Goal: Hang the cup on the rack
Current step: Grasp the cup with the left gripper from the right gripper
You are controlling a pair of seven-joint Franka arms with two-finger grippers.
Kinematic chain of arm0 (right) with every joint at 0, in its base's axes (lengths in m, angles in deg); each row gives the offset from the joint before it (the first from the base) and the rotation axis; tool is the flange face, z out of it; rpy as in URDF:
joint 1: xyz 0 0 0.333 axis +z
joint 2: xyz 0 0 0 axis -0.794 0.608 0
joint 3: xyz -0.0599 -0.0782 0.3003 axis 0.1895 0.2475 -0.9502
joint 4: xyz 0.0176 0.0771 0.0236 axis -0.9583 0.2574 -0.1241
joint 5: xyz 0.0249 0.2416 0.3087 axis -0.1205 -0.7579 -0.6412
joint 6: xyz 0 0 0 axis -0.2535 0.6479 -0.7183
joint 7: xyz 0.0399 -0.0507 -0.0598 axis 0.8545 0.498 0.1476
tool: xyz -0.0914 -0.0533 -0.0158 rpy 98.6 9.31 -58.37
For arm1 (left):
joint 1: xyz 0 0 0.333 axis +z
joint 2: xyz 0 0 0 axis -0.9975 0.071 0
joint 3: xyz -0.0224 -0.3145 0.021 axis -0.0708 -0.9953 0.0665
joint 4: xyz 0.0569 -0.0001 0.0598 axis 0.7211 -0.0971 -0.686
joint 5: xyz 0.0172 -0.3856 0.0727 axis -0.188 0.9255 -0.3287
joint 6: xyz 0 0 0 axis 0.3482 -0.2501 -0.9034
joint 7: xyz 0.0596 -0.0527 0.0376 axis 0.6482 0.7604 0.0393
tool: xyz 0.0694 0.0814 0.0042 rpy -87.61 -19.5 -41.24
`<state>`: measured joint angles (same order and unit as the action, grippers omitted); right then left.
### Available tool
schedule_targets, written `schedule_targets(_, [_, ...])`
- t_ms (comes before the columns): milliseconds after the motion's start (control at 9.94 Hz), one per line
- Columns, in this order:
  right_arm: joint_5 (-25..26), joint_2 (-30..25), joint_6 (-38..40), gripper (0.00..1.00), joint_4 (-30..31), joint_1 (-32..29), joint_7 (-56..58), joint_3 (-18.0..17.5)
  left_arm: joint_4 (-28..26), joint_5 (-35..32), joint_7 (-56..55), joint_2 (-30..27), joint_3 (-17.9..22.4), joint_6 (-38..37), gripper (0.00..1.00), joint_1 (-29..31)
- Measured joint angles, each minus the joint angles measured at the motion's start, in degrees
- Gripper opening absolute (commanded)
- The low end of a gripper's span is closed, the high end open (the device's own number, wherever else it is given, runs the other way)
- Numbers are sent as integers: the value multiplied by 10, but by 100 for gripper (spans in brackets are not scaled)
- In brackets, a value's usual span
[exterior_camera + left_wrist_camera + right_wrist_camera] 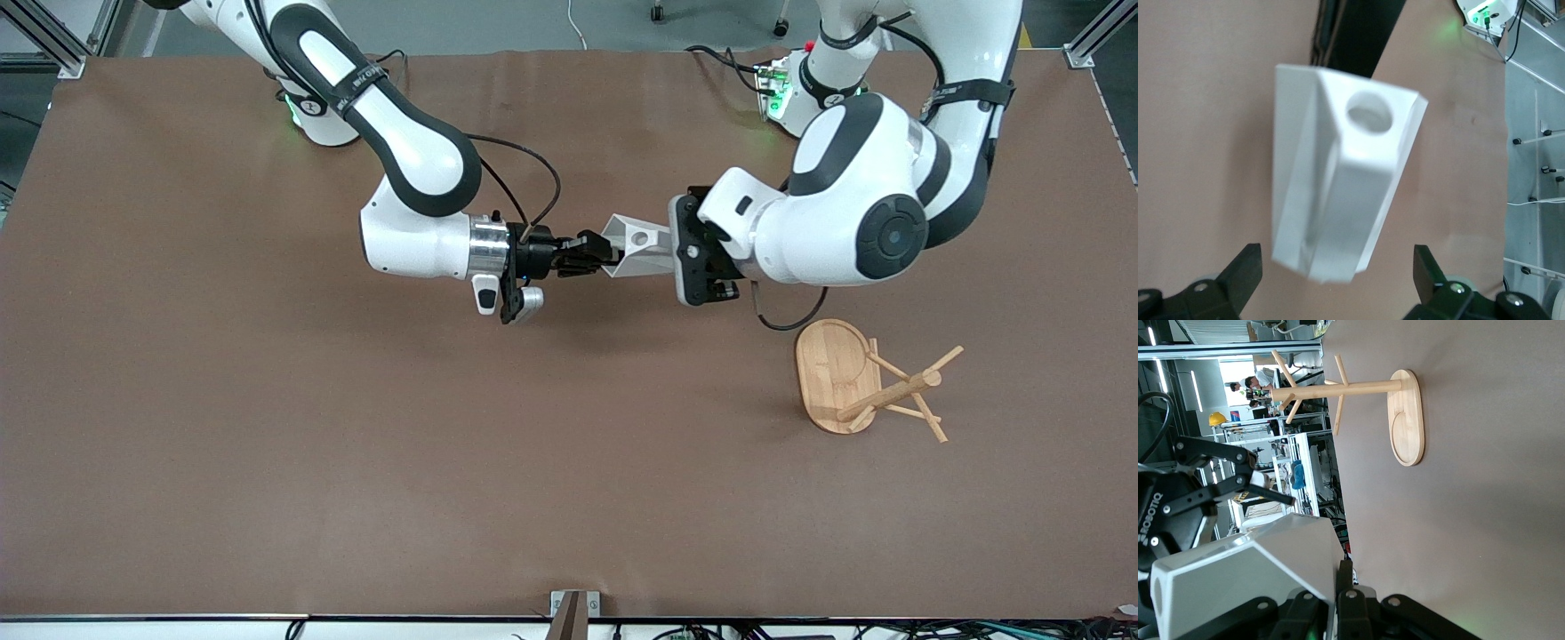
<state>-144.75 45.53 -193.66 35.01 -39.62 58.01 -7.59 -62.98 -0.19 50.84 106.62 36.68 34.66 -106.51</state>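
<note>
The round hole in the white cup's side needs to stay free for a rack peg. My left gripper should grab the cup by its narrow base (666, 252) next.
The white faceted cup (636, 252) hangs on its side in the air over the middle of the table. My right gripper (603, 256) is shut on its rim wall, which sits pinched between the black fingers (1346, 587) in the right wrist view. The cup's (1338, 173) round hole (1369, 111) faces the left wrist camera. My left gripper (1337, 270) is open, and the cup's narrow base lies just between its fingertips (1245, 270) without touching them. The bamboo rack (836, 373) stands upright toward the left arm's end, nearer the front camera than both hands.
Brown table cloth (267, 444) spreads wide around the rack and under both arms. In the right wrist view the rack (1405, 420) shows its post and thin pegs, all bare. The table's front edge carries a small bracket (573, 609).
</note>
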Motion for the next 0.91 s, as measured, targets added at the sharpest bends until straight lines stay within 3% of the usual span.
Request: schedule_targets(905, [-9,-5,2,1,3,0,3,-7,-8,0,19,0,-15,-1,98,2])
